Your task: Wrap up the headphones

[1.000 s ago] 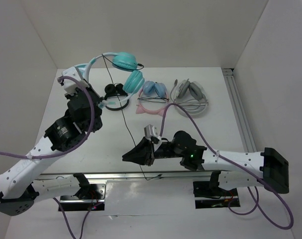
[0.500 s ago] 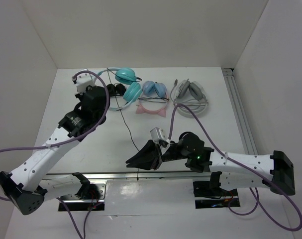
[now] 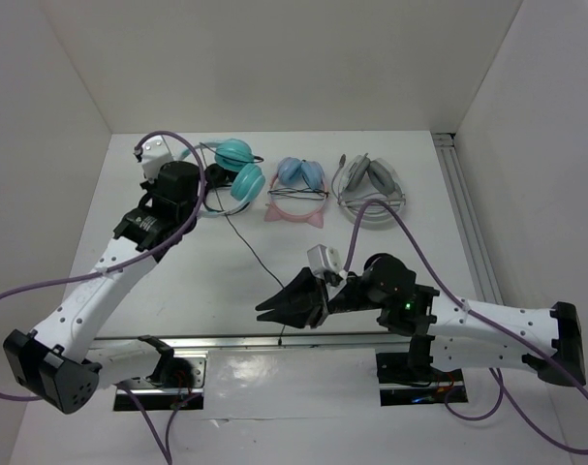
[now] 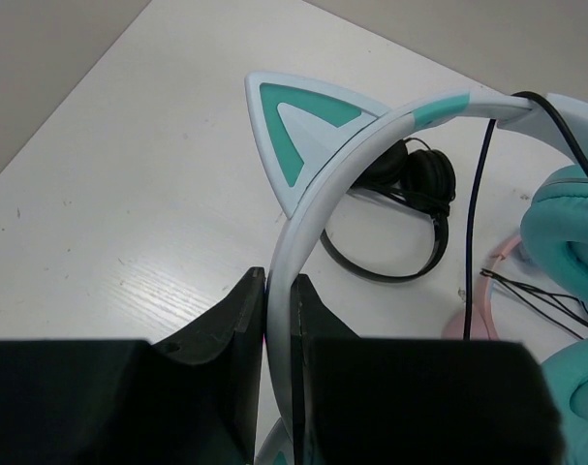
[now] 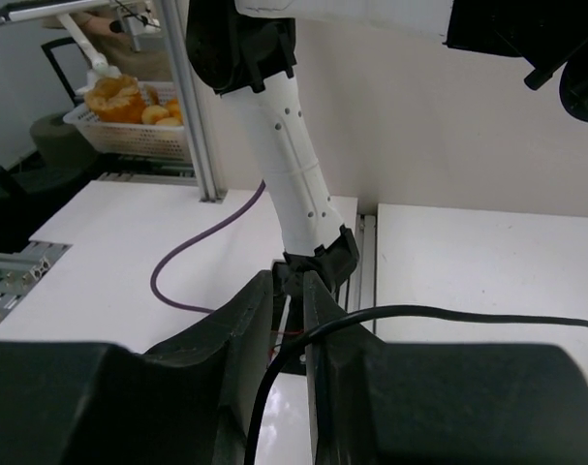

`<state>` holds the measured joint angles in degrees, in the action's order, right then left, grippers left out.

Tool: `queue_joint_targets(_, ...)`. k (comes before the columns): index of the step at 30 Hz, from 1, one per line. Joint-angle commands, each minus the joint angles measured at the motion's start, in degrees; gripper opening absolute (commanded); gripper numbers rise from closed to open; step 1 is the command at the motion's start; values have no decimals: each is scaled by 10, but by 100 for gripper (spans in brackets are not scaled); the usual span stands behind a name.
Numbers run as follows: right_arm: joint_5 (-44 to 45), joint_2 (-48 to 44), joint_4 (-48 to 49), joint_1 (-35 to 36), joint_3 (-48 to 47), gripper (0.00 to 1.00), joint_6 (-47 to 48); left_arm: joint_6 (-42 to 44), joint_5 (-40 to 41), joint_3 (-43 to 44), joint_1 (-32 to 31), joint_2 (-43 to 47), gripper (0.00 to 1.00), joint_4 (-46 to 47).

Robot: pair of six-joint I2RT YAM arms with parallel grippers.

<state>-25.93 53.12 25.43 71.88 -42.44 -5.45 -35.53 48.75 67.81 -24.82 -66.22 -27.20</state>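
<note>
The cable drops between both fingers of my right gripper to below them in the right wrist view, so my right gripper closes on it next.
The teal headphones [image 3: 239,167] are at the back left of the table, their cups low by the table. My left gripper [image 3: 199,197] is shut on their pale headband [image 4: 308,189], just below a teal cat ear [image 4: 303,116]; both teal cups show at the right. The thin black cable [image 3: 247,244] runs from the headphones down to the front edge. My right gripper [image 3: 263,312] points left near the front edge. In the right wrist view the cable [image 5: 448,315] crosses one finger and drops between the nearly closed jaws of my right gripper [image 5: 289,283].
A small black headset [image 3: 216,174] lies under the teal pair and also shows in the left wrist view [image 4: 410,179]. The pink cat-ear pair [image 3: 298,189] and the grey-white pair [image 3: 369,184] lie to the right. A metal rail [image 3: 466,223] lines the right edge.
My left gripper has brought the headphones down and forward from high at the back to low over the table. My right gripper has shifted right and nearer the front edge with the cable.
</note>
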Motion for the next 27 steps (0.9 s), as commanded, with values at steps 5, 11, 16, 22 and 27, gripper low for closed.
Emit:
queue_joint_targets(5, 17, -17, -75, 7, -55, 1, 31, -20, -15, 9, 14, -22, 0, 55)
queue_joint_targets(11, 41, 2, -223, 7, -169, 0, 104, 33, -44, 64, 0, -66, 0, 8)
queue_joint_targets(16, 102, 49, -389, 7, -279, 0, 172, 126, -124, 80, -24, -61, 0, -10)
queue_joint_targets(22, 245, 75, -492, 7, -324, 0, 232, 225, -175, 91, -82, -39, 0, -50)
queue_joint_targets(27, 344, 82, -528, 7, -354, 0, 262, 271, -179, 86, -148, -26, 0, -95)
